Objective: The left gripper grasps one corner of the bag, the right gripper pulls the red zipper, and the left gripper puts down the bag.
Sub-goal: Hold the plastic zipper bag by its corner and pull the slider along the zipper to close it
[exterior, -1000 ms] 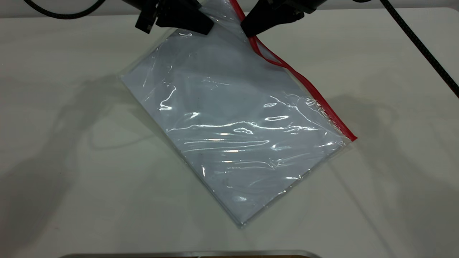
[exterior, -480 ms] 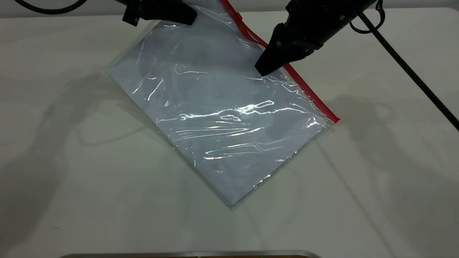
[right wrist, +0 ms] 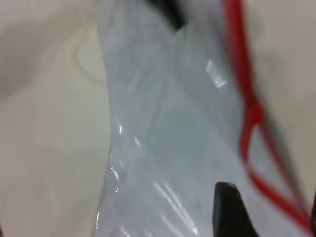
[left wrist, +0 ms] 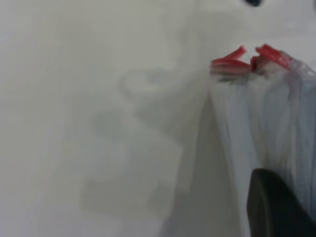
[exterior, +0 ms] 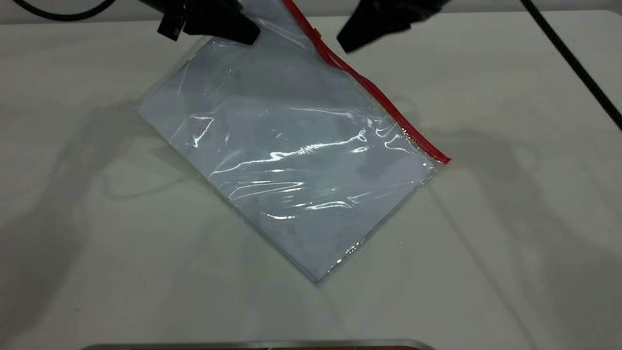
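My right gripper grabs the zipper's slider where both parts of the zipper meet next, to pull the zipper along the bag's red edge [exterior: 397,114].
The bag [exterior: 296,160], a clear crinkly pouch with a pale sheet inside, slopes from its raised far corner down to a low corner near the table front. My left gripper [exterior: 241,33] is shut on that raised corner; one black finger [left wrist: 277,207] lies against the plastic. The red zipper [exterior: 376,95] runs down the bag's right edge. In the right wrist view it splits into two strands [right wrist: 256,163] below a junction. My right gripper [exterior: 346,44] hovers open just right of the zipper's upper end, holding nothing, with one finger [right wrist: 229,210] over the plastic.
The white table [exterior: 510,218] surrounds the bag on all sides. A black cable [exterior: 576,61] crosses the far right corner. A metal edge [exterior: 257,344] lies along the near side.
The right gripper went down along the red zipper, then lifted back up and away from the bag. The bag drifted slightly to the left with the left gripper.
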